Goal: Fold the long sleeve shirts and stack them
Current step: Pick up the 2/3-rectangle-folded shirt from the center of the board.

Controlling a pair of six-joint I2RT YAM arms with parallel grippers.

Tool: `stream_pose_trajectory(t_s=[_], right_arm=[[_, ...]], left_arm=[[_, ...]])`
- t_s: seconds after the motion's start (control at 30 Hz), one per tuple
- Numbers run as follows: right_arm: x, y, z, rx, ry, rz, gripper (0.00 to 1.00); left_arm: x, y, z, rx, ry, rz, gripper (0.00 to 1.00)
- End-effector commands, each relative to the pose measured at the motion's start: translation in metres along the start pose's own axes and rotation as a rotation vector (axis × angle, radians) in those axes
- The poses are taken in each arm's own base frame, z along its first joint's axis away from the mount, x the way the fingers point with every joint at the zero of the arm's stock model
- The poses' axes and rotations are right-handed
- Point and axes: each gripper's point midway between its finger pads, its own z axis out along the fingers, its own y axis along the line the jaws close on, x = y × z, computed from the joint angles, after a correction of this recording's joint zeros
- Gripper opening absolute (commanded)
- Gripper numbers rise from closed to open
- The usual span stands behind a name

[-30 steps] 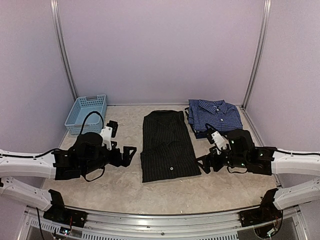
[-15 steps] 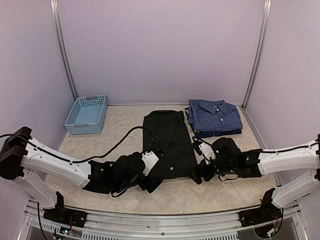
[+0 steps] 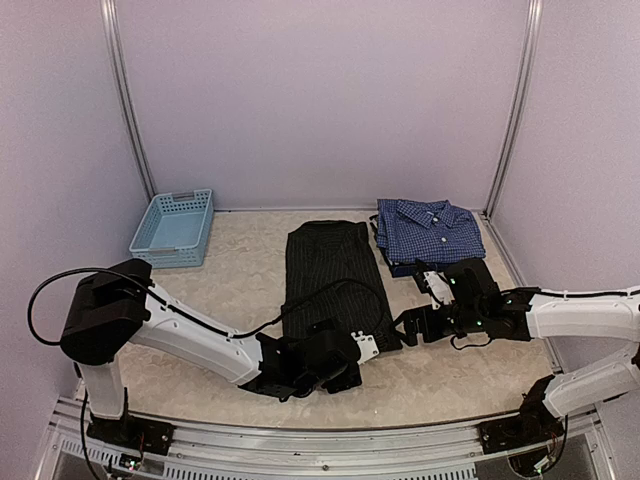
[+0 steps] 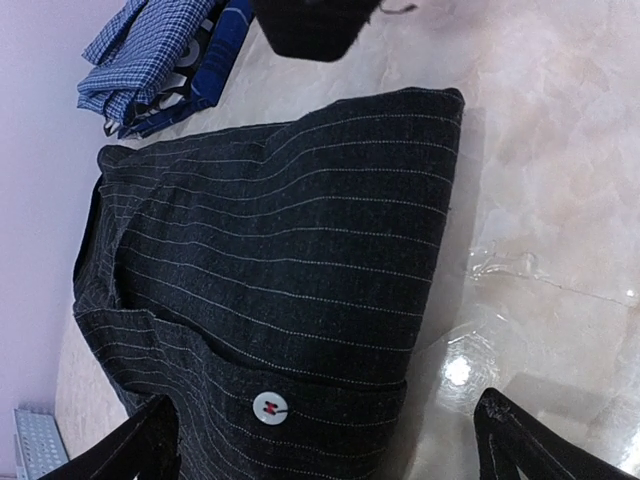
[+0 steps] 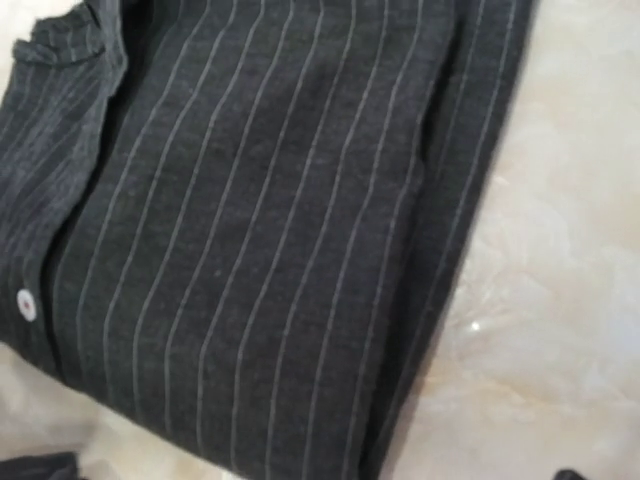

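The black pinstriped shirt (image 3: 330, 275) needs to be grabbed next by its near hem beside the white button with my left gripper, and then I will lift it up off the table.
The black pinstriped long sleeve shirt (image 3: 330, 275) lies folded lengthwise in the middle of the table. The blue check shirt (image 3: 430, 232) rests folded at the back right. My left gripper (image 3: 350, 355) is open at the black shirt's near hem. In the left wrist view its fingertips (image 4: 150, 445) straddle the hem by a white button (image 4: 270, 406), with the gripper (image 4: 335, 445) holding nothing. My right gripper (image 3: 407, 328) is open beside the shirt's right edge. The right wrist view shows that folded edge (image 5: 440, 280) below the gripper (image 5: 305, 470), whose tips barely show.
A light blue plastic basket (image 3: 172, 228) stands at the back left. The left arm (image 3: 190, 330) stretches low across the near table from its base. Purple walls with metal posts close off the back and both sides. The blue shirt (image 4: 160, 55) shows far off in the left wrist view.
The left arm has swung from the table's left side across to the black shirt's near hem. The right gripper moved in toward the shirt, then drew back slightly right.
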Motion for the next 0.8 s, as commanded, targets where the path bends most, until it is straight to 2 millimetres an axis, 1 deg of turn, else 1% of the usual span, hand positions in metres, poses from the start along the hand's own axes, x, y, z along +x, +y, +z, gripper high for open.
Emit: stream_pose_trajectory(t_s=[0.0,0.07,0.23,0.5,0.6,0.7,0.77], right_arm=[[0.012,-0.004,-0.004,-0.026,0.025,0.042,0.97],[0.014,-0.003,-0.004,-0.041,0.025,0.045,0.97],[0.015,-0.003,-0.003,-0.05,0.023,0.047,0.97],[0.012,-0.013,-0.01,-0.019,0.005,0.053,0.97],[0.012,-0.017,-0.013,-0.007,-0.006,0.056,0.96],[0.013,-0.021,-0.017,0.01,-0.01,0.061,0.97],[0.012,-0.023,-0.021,0.015,-0.018,0.064,0.97]], left_arm=[[0.001,0.002,0.008,-0.037,0.045,0.126,0.98],[0.003,0.003,0.011,-0.049,0.059,0.157,0.98],[0.014,-0.007,0.026,-0.02,0.103,0.206,0.96],[0.032,0.004,0.048,-0.044,0.182,0.281,0.92],[0.041,0.001,0.055,-0.012,0.201,0.279,0.87],[0.051,0.003,0.061,0.006,0.228,0.27,0.75],[0.052,0.0,0.062,0.027,0.224,0.263,0.64]])
